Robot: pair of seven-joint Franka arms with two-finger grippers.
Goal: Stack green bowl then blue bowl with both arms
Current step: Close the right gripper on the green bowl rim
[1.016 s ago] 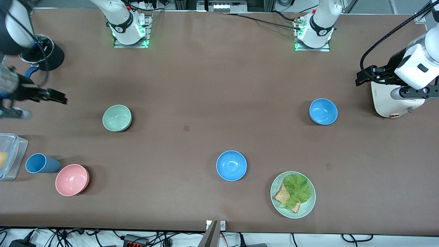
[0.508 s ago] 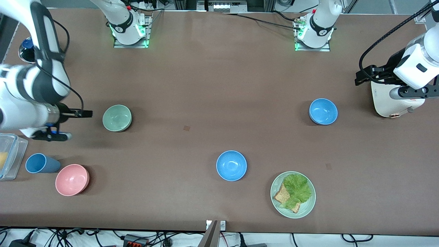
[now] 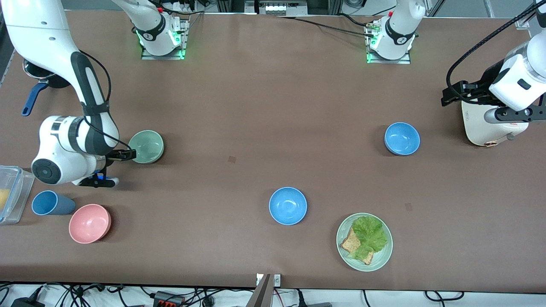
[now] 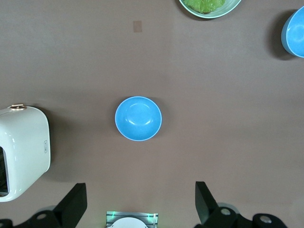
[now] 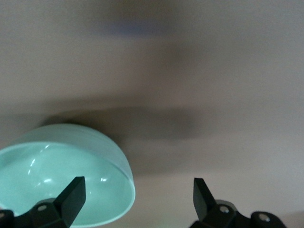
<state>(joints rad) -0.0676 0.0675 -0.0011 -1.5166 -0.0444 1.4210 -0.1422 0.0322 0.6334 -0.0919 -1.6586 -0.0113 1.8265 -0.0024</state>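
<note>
Next, my right gripper picks up the green bowl by its rim [image 3: 134,155] to stack it with the blue bowl.
The green bowl [image 3: 146,146] stands upright toward the right arm's end of the table. My right gripper [image 3: 126,155] is low beside it, at its rim on the right arm's end side. In the right wrist view the gripper [image 5: 137,197] is open, with the bowl [image 5: 61,180] by one finger, and holds nothing. One blue bowl [image 3: 402,138] stands toward the left arm's end; a second [image 3: 288,205] lies nearer the camera, mid-table. My left gripper [image 3: 448,97] is open and empty, held high over the table. The first blue bowl [image 4: 138,118] shows in its wrist view, beyond the open gripper [image 4: 137,206].
A pink bowl [image 3: 90,223], a darker blue cup [image 3: 51,203] and a clear container [image 3: 10,194] sit near the right arm's end. A pale green plate [image 3: 364,262] holds lettuce and bread. A white appliance [image 3: 484,128] stands under the left wrist. A dark pot [image 3: 38,72] is partly hidden.
My right arm has swung in from the table's end and come down beside the green bowl. The left arm has barely moved. No bowl has moved.
</note>
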